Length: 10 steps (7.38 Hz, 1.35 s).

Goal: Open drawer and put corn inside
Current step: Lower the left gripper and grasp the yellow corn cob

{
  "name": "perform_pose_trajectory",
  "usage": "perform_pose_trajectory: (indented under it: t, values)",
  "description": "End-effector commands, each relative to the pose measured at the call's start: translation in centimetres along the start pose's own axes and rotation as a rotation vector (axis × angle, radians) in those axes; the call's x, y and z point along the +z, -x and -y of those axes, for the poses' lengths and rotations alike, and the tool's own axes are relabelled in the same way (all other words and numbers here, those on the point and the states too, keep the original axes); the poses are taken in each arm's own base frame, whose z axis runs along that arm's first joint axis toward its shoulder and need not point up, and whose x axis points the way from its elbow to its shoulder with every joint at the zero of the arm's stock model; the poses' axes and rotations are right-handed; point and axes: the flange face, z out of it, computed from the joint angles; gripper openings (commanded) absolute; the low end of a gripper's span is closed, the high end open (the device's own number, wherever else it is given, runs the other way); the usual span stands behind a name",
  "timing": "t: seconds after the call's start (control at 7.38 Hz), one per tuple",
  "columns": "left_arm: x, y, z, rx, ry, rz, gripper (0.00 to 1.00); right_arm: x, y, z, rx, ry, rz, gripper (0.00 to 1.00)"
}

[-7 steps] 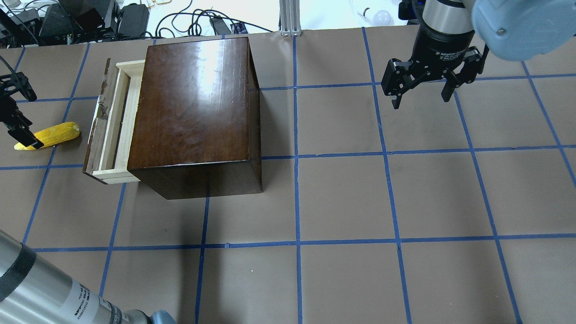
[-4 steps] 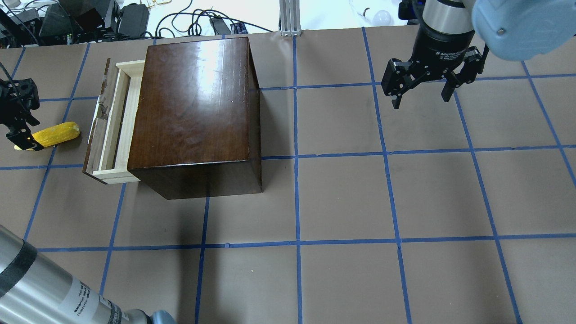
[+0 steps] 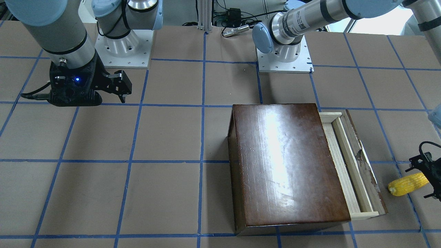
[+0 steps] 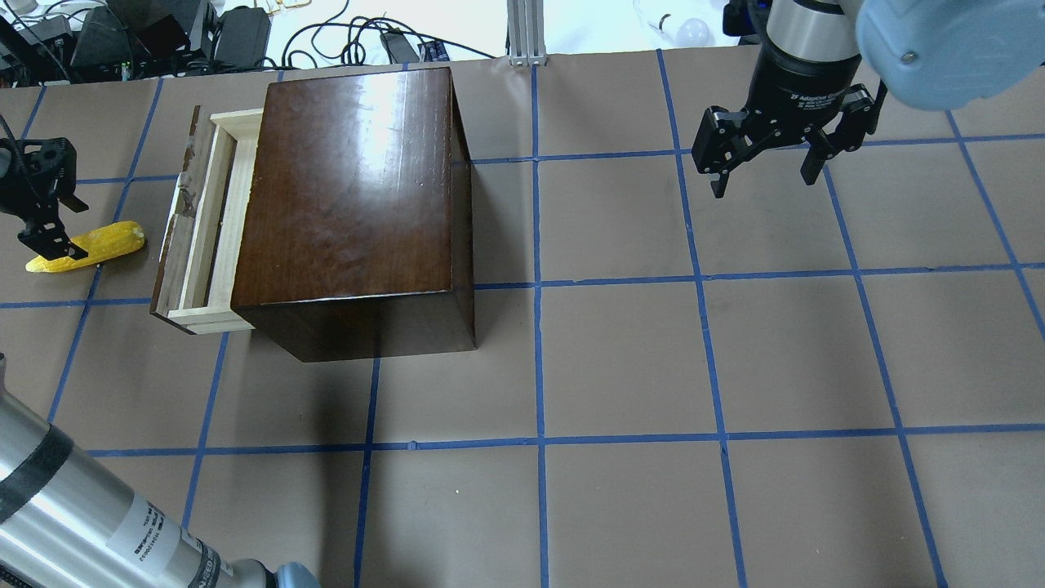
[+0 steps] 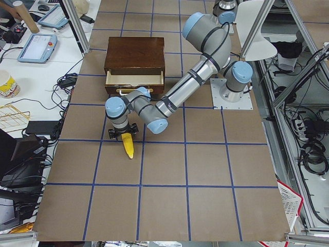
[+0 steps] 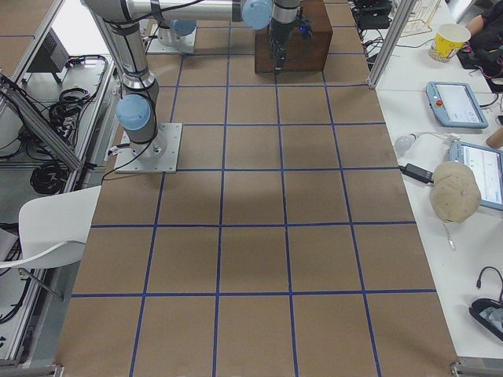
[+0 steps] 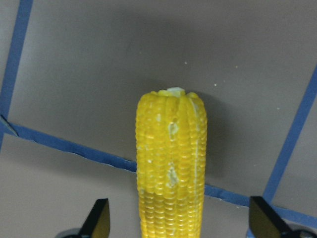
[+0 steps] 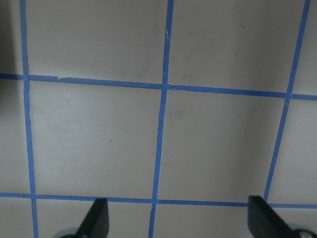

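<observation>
Next, my left gripper grabs the yellow corn around its kernel-covered body (image 3: 407,184) to put it inside the drawer (image 3: 347,165).
The yellow corn (image 4: 90,245) lies on the table left of the drawer (image 4: 204,233), which stands partly pulled out of the dark brown box (image 4: 351,196). The drawer's pale inside shows nothing in it. My left gripper (image 4: 61,224) is open and hangs over the corn, one finger on each side. In the left wrist view the corn (image 7: 171,158) sits between the two fingertips (image 7: 96,220) without touching them. My right gripper (image 4: 763,180) is open and empty, above the table at the far right.
The box takes up the far left-middle of the brown table (image 4: 620,359), which has a blue tape grid. Cables and gear (image 4: 122,37) lie beyond the far edge. An aluminium post (image 4: 526,33) stands behind the box.
My left gripper has shifted a little farther back and to the right over the corn. The corn, the drawer and the right arm have not moved.
</observation>
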Motion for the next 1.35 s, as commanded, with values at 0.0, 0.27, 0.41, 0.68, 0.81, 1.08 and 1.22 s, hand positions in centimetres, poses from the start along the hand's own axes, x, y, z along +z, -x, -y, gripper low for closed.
perform_pose_trajectory:
  t: [0.0, 0.27, 0.41, 0.68, 0.81, 1.08, 1.22]
  values:
    - [1.5, 0.4, 0.0, 0.025, -0.021, -0.008, 1.00, 0.0, 0.1, 0.0, -0.001, 0.000, 0.000, 1.00]
    - [2.3, -0.1, 0.2, 0.014, -0.028, -0.030, 1.00, 0.0, 0.0, 0.0, 0.000, 0.000, 0.000, 1.00]
    - [3.0, -0.1, 0.1, 0.019, -0.030, -0.038, 1.00, 0.0, 0.0, 0.0, 0.000, 0.000, 0.000, 1.00]
    - [2.8, 0.0, 0.1, 0.023, -0.030, -0.031, 0.77, 0.0, 0.1, 0.0, -0.001, 0.000, 0.000, 1.00]
    - [2.9, 0.1, 0.1, 0.024, -0.028, -0.030, 0.33, 0.0, 0.0, 0.0, 0.000, 0.000, 0.000, 1.00]
    - [3.0, 0.1, 0.0, 0.014, -0.024, -0.032, 0.01, 0.0, 0.0, 0.0, 0.000, 0.000, 0.000, 1.00]
    - [2.9, 0.1, 0.0, 0.013, -0.021, -0.032, 0.00, 0.0, 0.1, 0.0, -0.001, 0.000, 0.000, 1.00]
